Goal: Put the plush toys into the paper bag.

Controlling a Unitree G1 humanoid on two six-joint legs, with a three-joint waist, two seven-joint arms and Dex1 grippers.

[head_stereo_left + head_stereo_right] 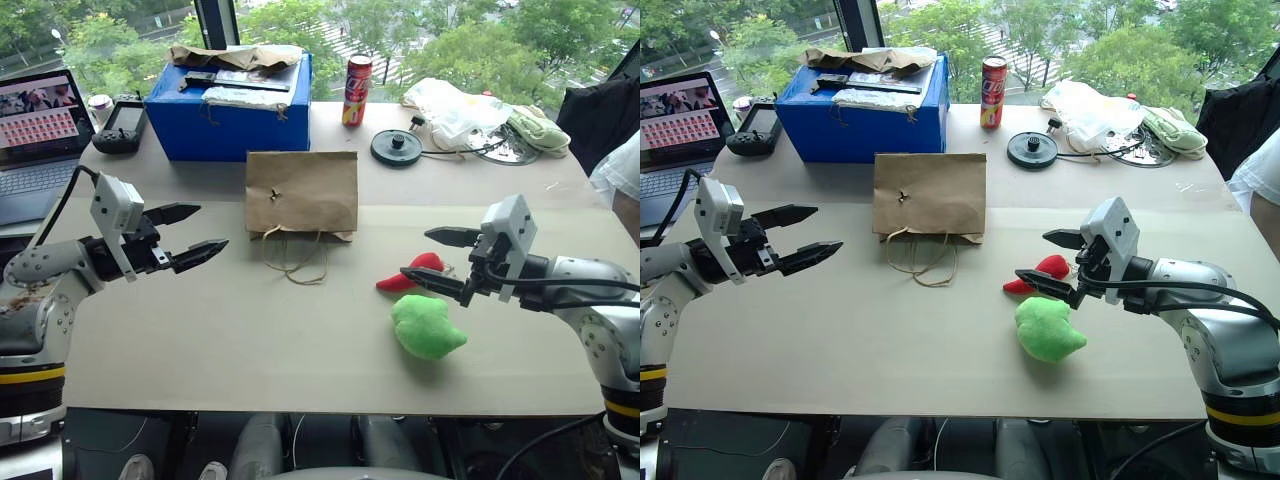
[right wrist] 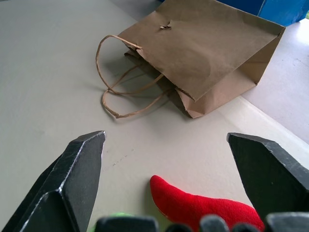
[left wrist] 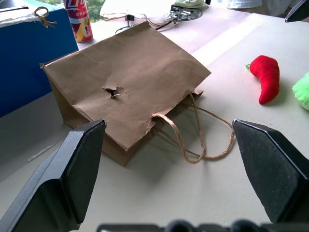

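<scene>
Next, my left gripper grabs the bag's upper twine handle, since the paper bag (image 1: 301, 192) lies flat on the tabletop while its twine loop arches up.
A brown paper bag (image 1: 301, 192) lies flat on the table, its twine handles (image 1: 296, 257) trailing toward me and a small tear in its upper face. The red chili plush toy (image 1: 409, 274) lies to its right. Just in front of that sits the lumpy green plush toy (image 1: 426, 326). My right gripper (image 1: 432, 254) hovers open right over the red toy, holding nothing. My left gripper (image 1: 198, 228) hangs open left of the bag, empty, pointing toward it. The left wrist view shows the bag (image 3: 126, 84) and the red toy (image 3: 267, 77); the right wrist view shows the red toy (image 2: 203, 207) close under the fingers.
A blue box (image 1: 232, 103) topped with crumpled paper stands behind the bag, a red can (image 1: 356, 90) beside it. A black round object (image 1: 396, 147), plastic bags (image 1: 455, 108) and cloth sit at the back right. A laptop (image 1: 40, 140) and a controller (image 1: 121, 127) sit at the left.
</scene>
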